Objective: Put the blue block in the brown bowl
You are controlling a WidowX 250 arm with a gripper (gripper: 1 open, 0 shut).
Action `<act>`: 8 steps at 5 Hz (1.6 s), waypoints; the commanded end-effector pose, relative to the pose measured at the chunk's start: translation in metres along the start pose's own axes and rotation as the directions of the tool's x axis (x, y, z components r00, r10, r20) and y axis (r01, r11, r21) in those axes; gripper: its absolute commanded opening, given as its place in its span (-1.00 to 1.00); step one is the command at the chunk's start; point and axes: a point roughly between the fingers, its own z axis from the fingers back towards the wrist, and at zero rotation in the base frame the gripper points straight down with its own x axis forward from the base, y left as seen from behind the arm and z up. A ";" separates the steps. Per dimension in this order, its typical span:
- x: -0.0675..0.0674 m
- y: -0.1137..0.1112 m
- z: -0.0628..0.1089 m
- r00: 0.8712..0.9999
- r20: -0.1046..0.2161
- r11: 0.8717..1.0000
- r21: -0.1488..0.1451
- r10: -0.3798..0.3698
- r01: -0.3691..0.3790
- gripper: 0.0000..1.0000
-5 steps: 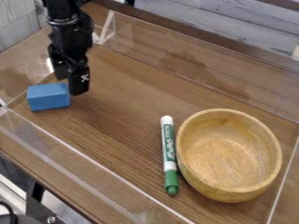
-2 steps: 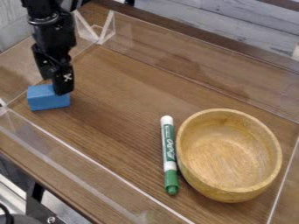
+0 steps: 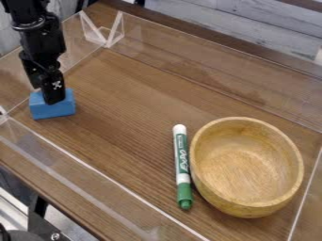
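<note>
The blue block needs to go into the brown bowl [image 3: 247, 167], so my gripper needs to grab the blue block by its body [image 3: 53, 108] next.
The blue block [image 3: 53, 107] lies flat on the wooden table near the left edge. My gripper [image 3: 47, 91] hangs straight down right over the block's middle, its black fingers spread open, nothing between them. Whether the fingertips touch the block I cannot tell. The brown bowl [image 3: 247, 167] stands upright and empty at the lower right, far from the gripper.
A green-and-white marker [image 3: 183, 165] lies just left of the bowl. A low clear wall [image 3: 75, 166] runs around the table [image 3: 151, 85], with a clear bracket [image 3: 105, 30] at the back left.
The arm has slid left across the picture, from the block's right side to above its middle. The fingers stayed open. Block, marker and bowl have not moved.
</note>
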 end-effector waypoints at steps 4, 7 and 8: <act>0.009 0.012 -0.011 0.998 0.069 1.000 0.022 0.010 -0.012 1.00; 0.011 0.006 -0.007 0.997 0.068 1.000 -0.002 0.030 -0.030 -1.00; 0.011 0.003 -0.001 0.997 0.063 0.999 -0.008 0.040 -0.039 -1.00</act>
